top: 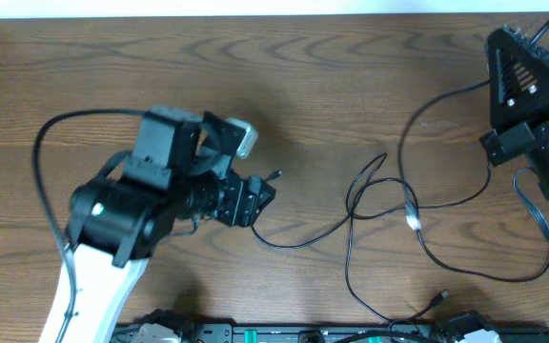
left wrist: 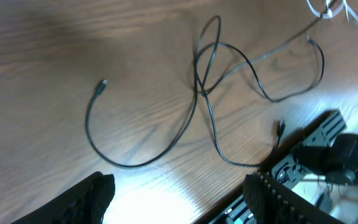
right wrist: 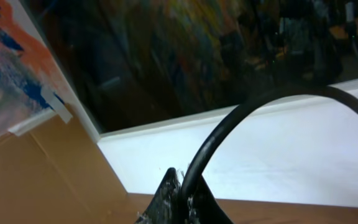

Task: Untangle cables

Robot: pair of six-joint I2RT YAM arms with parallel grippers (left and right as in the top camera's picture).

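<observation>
I should next pick up the black cable with my left gripper, on the loop just past the crossing as seen from its loose plug, to pull it untangled.
Thin black cables [top: 355,195] lie looped and crossed on the wooden table right of centre. In the left wrist view they cross in a knot [left wrist: 204,87]. One loose end with a small plug [top: 276,175] lies near my left gripper and also shows in the left wrist view [left wrist: 102,84]. A cable's whitish USB plug [top: 411,217] lies among them, and a whitish cord shows at the top right of the left wrist view [left wrist: 328,7]. My left gripper [top: 255,200] is open and empty [left wrist: 182,199], above the table left of the tangle. My right gripper [top: 515,43], at the far right, points at the wall. Its fingers [right wrist: 182,186] are closed with a black cord [right wrist: 229,124] rising from between them.
A black rail with connectors [top: 284,333] runs along the table's front edge and shows in the left wrist view [left wrist: 316,155]. Thicker black cords hang from the right arm [top: 541,224]. A white wall strip [top: 255,8] borders the back of the table.
</observation>
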